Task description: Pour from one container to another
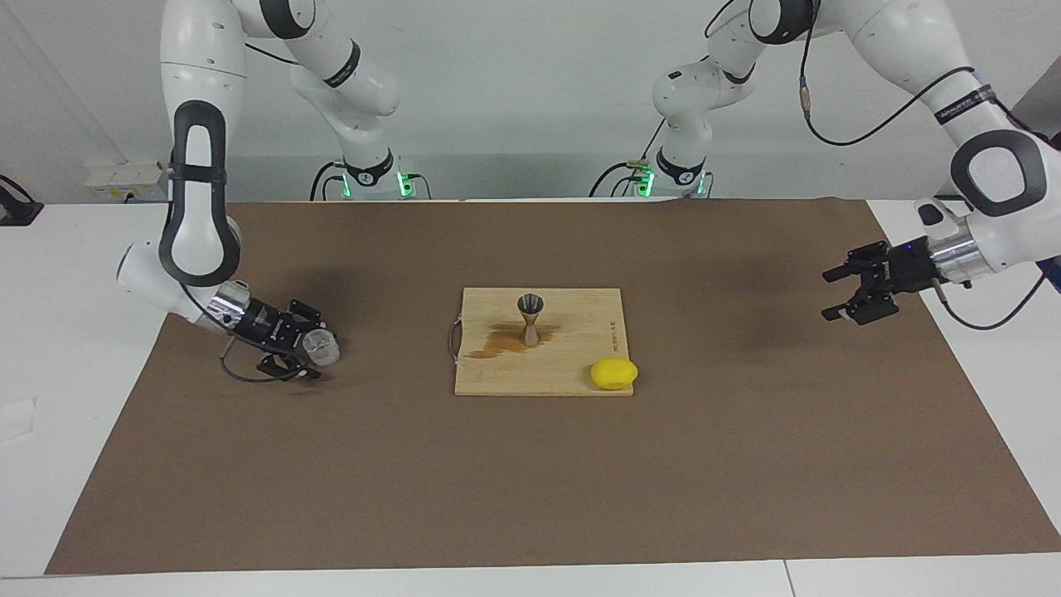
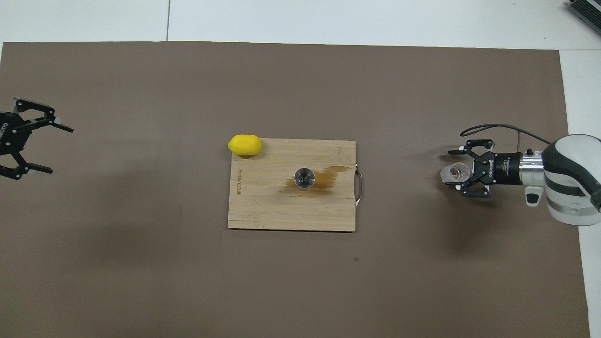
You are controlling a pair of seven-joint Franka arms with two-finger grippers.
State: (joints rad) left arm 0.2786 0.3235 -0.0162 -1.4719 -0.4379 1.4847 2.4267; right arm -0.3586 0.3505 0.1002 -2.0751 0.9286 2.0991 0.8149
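Observation:
My right gripper will pour into the jigger on the board (image 2: 304,178), so next it should grab the small clear glass cup around its body (image 2: 454,172).
The small clear glass cup (image 1: 320,347) stands on the brown mat toward the right arm's end of the table; it also shows in the overhead view (image 2: 454,172). My right gripper (image 1: 315,348) is low at the mat, lying sideways. Its fingers are open on either side of the cup with small gaps, seen from above (image 2: 453,170). The silvery hourglass jigger (image 1: 530,319) stands upright on the wooden board (image 1: 580,365), as the overhead view (image 2: 304,178) shows. My left gripper (image 1: 837,292) is open and empty, raised over the mat at the left arm's end (image 2: 60,150).
A brown wet stain (image 1: 497,342) spreads on the board from the jigger toward its metal handle (image 2: 359,188). A yellow lemon (image 1: 614,373) lies at the board's corner farther from the robots, toward the left arm's end.

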